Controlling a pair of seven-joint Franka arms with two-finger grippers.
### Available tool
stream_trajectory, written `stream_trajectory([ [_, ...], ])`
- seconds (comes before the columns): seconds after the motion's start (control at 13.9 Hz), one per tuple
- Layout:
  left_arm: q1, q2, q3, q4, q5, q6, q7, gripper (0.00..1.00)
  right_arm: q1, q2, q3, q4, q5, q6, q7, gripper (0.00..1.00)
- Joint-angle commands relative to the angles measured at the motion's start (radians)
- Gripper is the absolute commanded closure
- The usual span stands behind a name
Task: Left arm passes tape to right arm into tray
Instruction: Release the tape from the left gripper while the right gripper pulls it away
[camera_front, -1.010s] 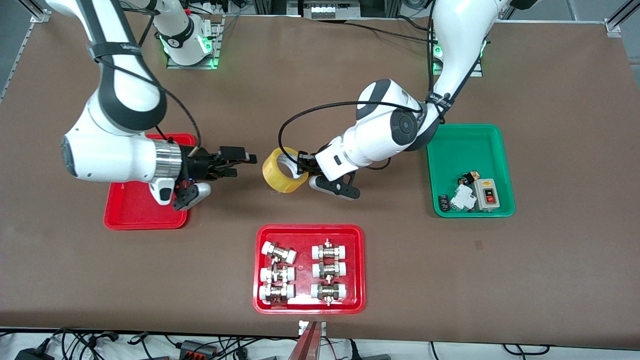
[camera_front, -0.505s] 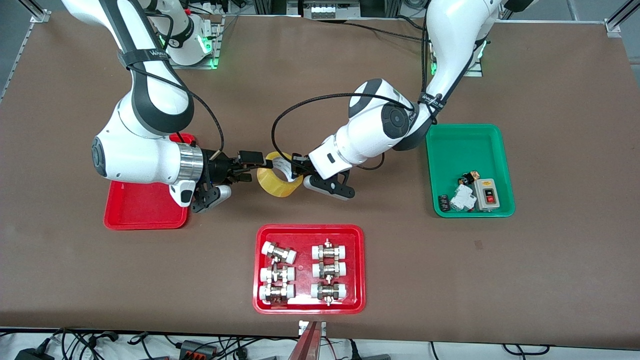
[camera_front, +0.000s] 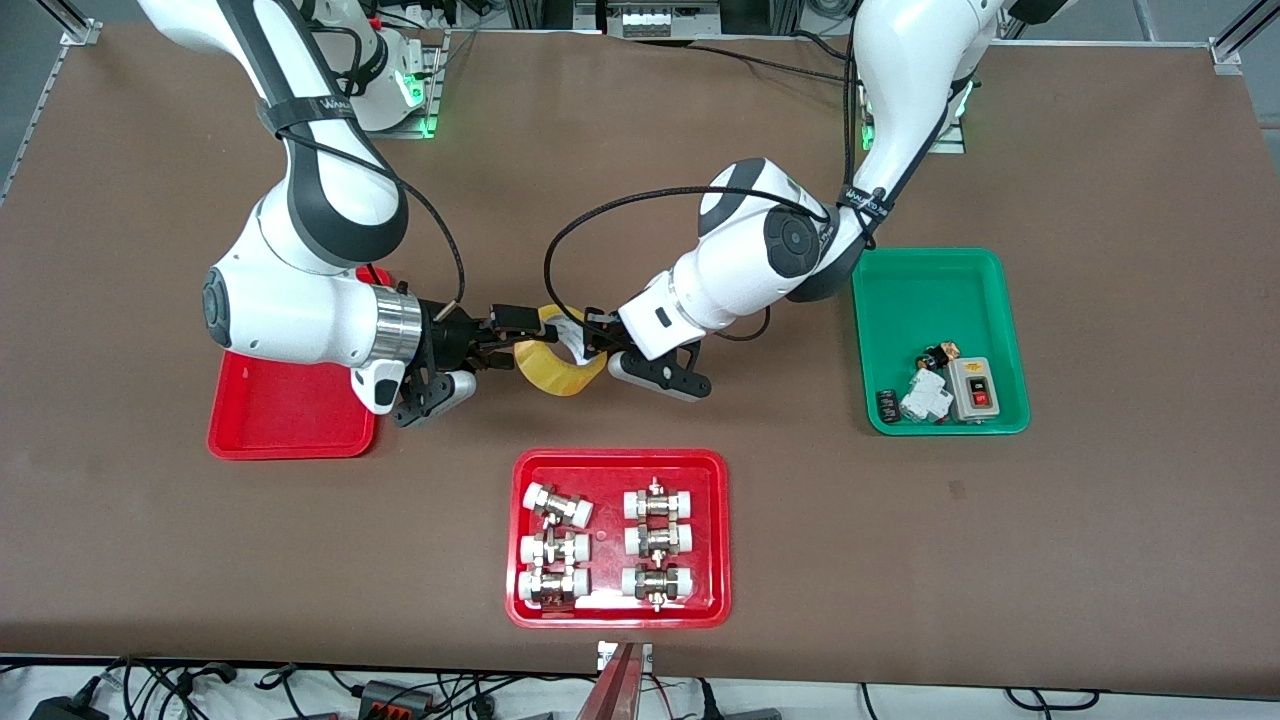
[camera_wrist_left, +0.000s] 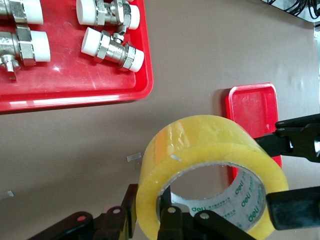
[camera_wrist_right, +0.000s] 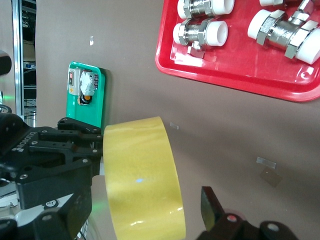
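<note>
The yellow rim (camera_front: 531, 366) of the tape has a free part, so my right gripper should grab the tape there next to bring it into the plain red tray (camera_front: 290, 415).
The yellowish tape (camera_front: 556, 372) hangs above the table's middle. My left gripper (camera_front: 590, 345) is shut on the tape's wall, one finger inside the core and one outside, as the left wrist view (camera_wrist_left: 150, 216) shows with the tape (camera_wrist_left: 200, 150). My right gripper (camera_front: 520, 336) is open, with its fingers on either side of the tape's other edge. In the right wrist view the tape (camera_wrist_right: 142, 175) sits between the right gripper's (camera_wrist_right: 146, 210) fingers with a gap on one side. The plain red tray (camera_front: 290, 415) lies under the right arm and also shows in the left wrist view (camera_wrist_left: 252, 107).
A red tray of white-capped metal fittings (camera_front: 715, 540) lies nearer the front camera than the tape. A green tray (camera_front: 930, 290) with small electrical parts lies toward the left arm's end.
The right gripper has moved toward the tape and its open fingers now straddle the tape's edge. The left gripper moved a little toward the right arm with the tape, then held still.
</note>
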Motion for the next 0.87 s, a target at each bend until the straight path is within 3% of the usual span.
stream_trajectory([
  [0.0,-0.01,0.008,0.006,0.031,0.019,0.001,-0.022,0.96,0.009,0.013,-0.008,0.018,0.005,0.005,-0.02,0.71],
  [0.14,-0.008,0.008,0.006,0.03,0.02,0.001,-0.022,0.96,0.007,0.011,-0.008,0.018,0.003,0.003,-0.02,0.94],
  [0.22,-0.008,0.008,0.006,0.03,0.02,0.001,-0.022,0.96,0.006,0.011,-0.008,0.018,0.003,0.003,-0.02,1.0],
  [0.58,-0.005,0.005,0.006,0.03,0.02,-0.001,-0.03,0.92,-0.002,0.011,-0.01,0.021,0.005,0.0,-0.03,1.0],
  [0.65,-0.004,0.005,0.008,0.028,0.022,-0.001,-0.03,0.83,-0.003,0.011,-0.011,0.021,0.006,0.0,-0.028,1.0],
  [0.79,0.015,-0.003,0.009,0.024,0.109,-0.007,-0.019,0.01,-0.006,0.01,-0.016,0.022,0.009,-0.002,-0.027,1.0],
])
